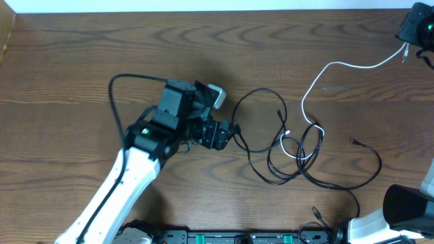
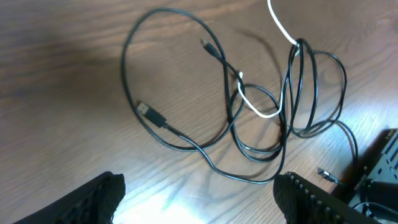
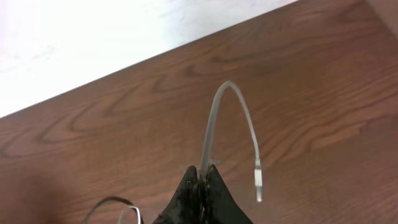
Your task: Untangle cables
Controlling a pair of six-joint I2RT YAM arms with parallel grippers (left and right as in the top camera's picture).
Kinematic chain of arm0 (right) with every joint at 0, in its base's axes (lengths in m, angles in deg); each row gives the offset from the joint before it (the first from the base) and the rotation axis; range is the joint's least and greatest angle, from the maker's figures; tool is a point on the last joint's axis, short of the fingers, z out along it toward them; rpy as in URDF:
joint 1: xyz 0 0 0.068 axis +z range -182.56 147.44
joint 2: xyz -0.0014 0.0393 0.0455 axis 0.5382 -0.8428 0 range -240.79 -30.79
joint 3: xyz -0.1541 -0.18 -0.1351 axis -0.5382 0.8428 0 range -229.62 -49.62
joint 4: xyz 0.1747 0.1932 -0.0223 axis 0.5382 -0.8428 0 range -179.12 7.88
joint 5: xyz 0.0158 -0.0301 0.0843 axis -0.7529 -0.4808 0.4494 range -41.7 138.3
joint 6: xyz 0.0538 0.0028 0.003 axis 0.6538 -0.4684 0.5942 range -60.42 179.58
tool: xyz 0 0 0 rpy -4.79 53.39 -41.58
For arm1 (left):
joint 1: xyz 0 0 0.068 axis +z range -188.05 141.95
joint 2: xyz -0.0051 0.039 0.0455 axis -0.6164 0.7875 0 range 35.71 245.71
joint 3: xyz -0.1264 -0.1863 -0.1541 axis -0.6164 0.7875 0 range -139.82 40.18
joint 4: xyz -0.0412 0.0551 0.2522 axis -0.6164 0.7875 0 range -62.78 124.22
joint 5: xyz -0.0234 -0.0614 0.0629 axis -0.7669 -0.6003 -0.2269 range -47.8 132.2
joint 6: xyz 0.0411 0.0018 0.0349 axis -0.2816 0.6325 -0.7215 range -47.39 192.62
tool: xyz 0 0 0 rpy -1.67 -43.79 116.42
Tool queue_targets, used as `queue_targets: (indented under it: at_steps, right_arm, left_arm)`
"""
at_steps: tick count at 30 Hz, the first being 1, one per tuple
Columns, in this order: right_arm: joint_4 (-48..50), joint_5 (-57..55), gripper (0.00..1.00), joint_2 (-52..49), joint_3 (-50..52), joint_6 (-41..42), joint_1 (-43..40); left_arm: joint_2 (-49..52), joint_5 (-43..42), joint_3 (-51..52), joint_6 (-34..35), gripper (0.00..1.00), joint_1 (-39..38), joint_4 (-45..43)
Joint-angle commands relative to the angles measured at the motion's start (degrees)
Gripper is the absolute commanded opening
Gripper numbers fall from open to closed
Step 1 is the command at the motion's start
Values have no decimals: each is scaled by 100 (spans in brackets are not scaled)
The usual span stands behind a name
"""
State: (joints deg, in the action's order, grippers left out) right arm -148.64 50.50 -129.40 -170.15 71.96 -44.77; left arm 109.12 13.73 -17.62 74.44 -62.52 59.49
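The left gripper grabs the black cables' loops next, right where the white cable runs through them, to hold them against the right gripper's pull on the white cable for untangling.
Several thin black cables lie looped over one another right of the table's middle, with a white cable threaded through the knot and rising toward the far right corner. There my right gripper is shut on it. In the right wrist view the white cable arcs up out of the shut right gripper, and its plug hangs free. My left gripper stands open just left of the tangle. The left wrist view shows the left gripper with nothing between its fingers, short of the black loops and their USB plug.
A black rail runs along the table's front edge. The right arm's base stands at the front right. The left arm's thicker lead loops out to its left. A loose black plug end lies right of the tangle.
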Motion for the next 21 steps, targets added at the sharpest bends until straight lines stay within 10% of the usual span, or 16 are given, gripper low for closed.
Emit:
queue_targets:
  at_steps: [1,11,21]
  right_arm:
    - [-26,140,1,155,-33,-179,-13]
    - [-103,140,1,155,-33,-223,-13]
    - [-223,142,1,155,-33,-243,-13]
  left_arm:
    - [529,-455,-70,-111,81,-94,-225]
    - [1825,-2033,-70,-468,81,-907,-1346]
    - [1956,-1191,-70,-455,82,-2199,-2317]
